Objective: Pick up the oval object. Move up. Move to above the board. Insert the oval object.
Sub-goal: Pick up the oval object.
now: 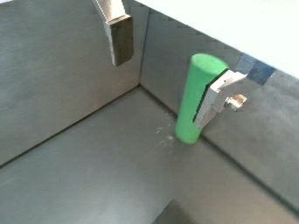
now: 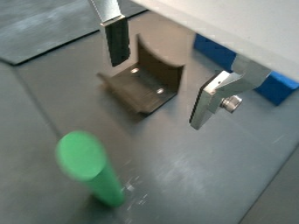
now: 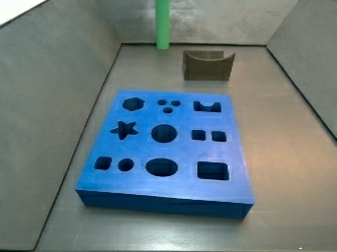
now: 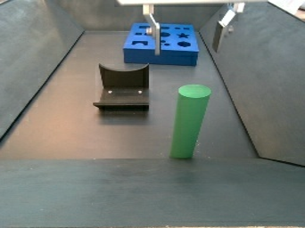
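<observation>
I should grab the green peg by its upper end [image 1: 205,68], so its lower end stays free to enter the board.
The oval object, a bright-green peg [image 4: 188,120], stands upright on the dark floor, also seen in a side view [image 3: 164,25] and in both wrist views [image 1: 197,96] [image 2: 89,166]. The blue board [image 3: 165,148] lies flat with its shaped cutouts; it also shows in a side view [image 4: 165,44] and partly in a wrist view [image 2: 239,66]. My gripper [image 4: 187,27] hangs high above the floor, open and empty, apart from the peg. Its fingers [image 1: 118,39] are spread wide in both wrist views, with nothing between them [image 2: 163,83].
The dark fixture [image 4: 121,87] stands on the floor between the peg and the board, also in a side view [image 3: 206,65] and below the gripper in a wrist view [image 2: 146,83]. Grey walls [image 3: 79,79] enclose the work area.
</observation>
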Controlling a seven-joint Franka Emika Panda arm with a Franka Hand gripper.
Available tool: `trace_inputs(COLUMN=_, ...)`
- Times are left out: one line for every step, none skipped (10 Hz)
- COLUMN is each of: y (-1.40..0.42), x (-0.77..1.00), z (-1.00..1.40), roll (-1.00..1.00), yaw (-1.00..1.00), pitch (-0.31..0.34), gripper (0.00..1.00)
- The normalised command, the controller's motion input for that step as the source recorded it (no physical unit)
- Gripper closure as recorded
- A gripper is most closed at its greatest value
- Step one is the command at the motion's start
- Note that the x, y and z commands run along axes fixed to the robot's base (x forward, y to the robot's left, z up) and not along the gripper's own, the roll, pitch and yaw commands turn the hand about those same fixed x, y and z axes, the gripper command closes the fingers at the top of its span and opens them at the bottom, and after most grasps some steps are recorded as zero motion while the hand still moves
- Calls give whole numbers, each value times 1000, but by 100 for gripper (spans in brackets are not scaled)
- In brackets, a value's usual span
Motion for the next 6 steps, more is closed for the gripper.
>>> trace_inputs(y=800, x=3, z=-114, roll=-174, yaw=203, pitch=-103, gripper=0)
trace_inputs(y=817, x=0, z=-143, roll=-174, yaw=186, pitch=-104, gripper=0)
trace_inputs(y=803, x=26, z=-169, roll=-161, yaw=171, pitch=-76, gripper=0)
trace_inputs(y=789, x=0, z=-211, roll=-144, yaw=163, pitch=-86, gripper=0)
trace_inputs(y=751, x=0, z=-254, roll=-127, yaw=134, pitch=-84, gripper=0)
trace_inputs(y=597, x=17, z=-294, roll=-80, yaw=77, pitch=-66, gripper=0)
